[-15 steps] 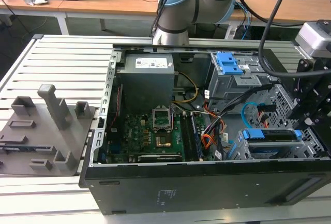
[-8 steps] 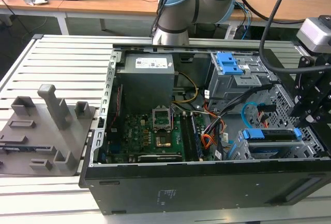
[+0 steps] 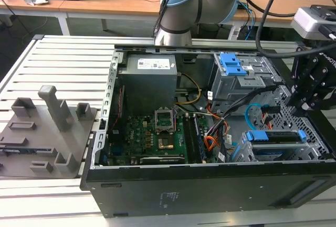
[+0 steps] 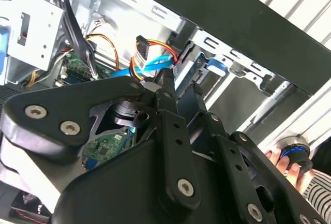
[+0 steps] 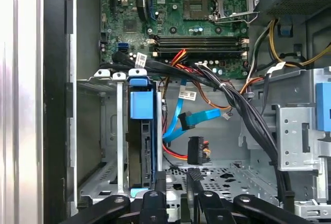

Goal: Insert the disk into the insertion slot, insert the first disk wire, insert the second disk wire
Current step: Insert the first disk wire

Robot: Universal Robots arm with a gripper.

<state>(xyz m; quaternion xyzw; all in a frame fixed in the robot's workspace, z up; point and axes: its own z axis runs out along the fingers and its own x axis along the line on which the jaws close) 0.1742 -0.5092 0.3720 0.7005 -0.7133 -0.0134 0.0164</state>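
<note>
My gripper grabs the black connector by its plastic housing [image 3: 271, 109] next, to plug the power wire into the disk [image 3: 276, 136].
The disk [image 3: 276, 136], in its bright blue carrier, sits on edge inside the insertion slot [image 3: 242, 152] at the case's front corner, on the exterior view's right. In the first wrist view the disk [image 5: 146, 146] shows its connector edge, with no wire plugged into it. A flat blue data wire [image 5: 199, 118] and a black power plug [image 5: 195, 150] on red and orange leads hang loose beside it. My gripper [image 5: 177, 176] hovers over the perforated floor just past the black plug, open by a narrow gap and holding nothing. It also shows as the gripper [image 4: 183, 87] and the gripper [image 3: 308, 97].
The open black computer case [image 3: 210, 185] holds a motherboard [image 3: 157, 132], a power supply [image 3: 148, 83], a taller grey cage with a blue latch [image 3: 231, 64], and a black cable bundle [image 5: 243, 110]. A grey fixture plate [image 3: 44, 132] lies outside. A hand [image 4: 282, 163] rests near a blue-black knob [image 4: 296, 149].
</note>
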